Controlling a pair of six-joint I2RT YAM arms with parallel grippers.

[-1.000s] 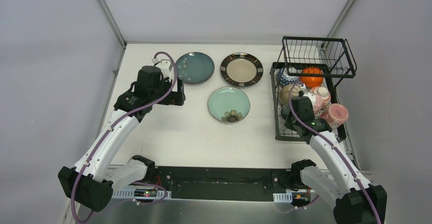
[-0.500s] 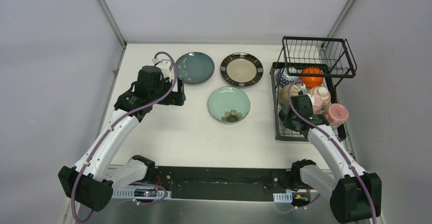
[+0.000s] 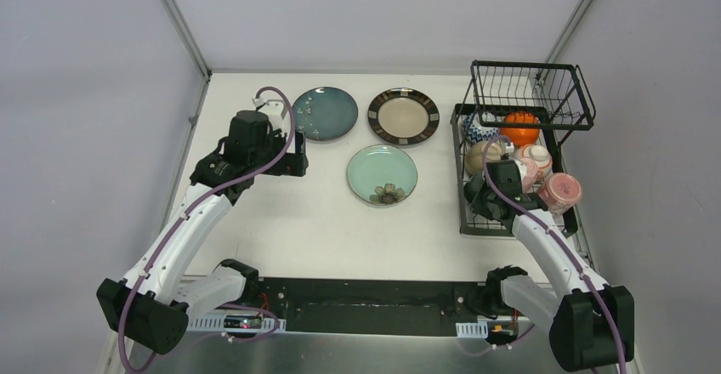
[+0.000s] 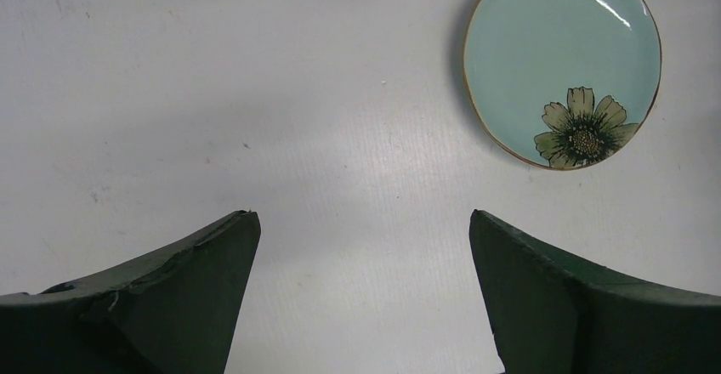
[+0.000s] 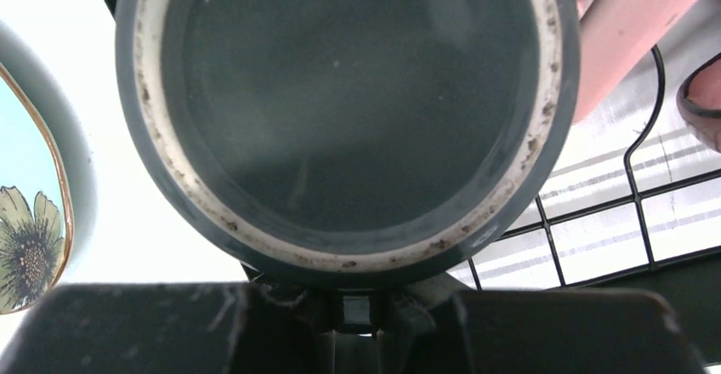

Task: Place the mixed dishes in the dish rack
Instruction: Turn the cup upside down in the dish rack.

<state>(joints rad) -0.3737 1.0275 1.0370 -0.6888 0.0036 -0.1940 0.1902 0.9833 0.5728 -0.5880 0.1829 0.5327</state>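
Observation:
My right gripper should open, because the dark teal cup is low beside the beige bowl and would end up bottom side up in the rack's lower tray.
Three plates lie on the table: dark teal speckled, dark-rimmed beige, and mint green with a flower, which also shows in the left wrist view. My left gripper is open and empty above bare table, left of the mint plate. My right gripper is low over the left side of the black dish rack. In the right wrist view it is shut on the handle of a dark teal cup, whose underside fills that view.
The rack's lower tray holds an orange bowl, a blue-patterned bowl, a beige bowl and pink cups. The raised basket tier stands at the rack's far end. Walls enclose the table.
My right wrist has shifted slightly left toward the rack's left edge, and its elbow has swung in. The left arm and the plates have not moved.

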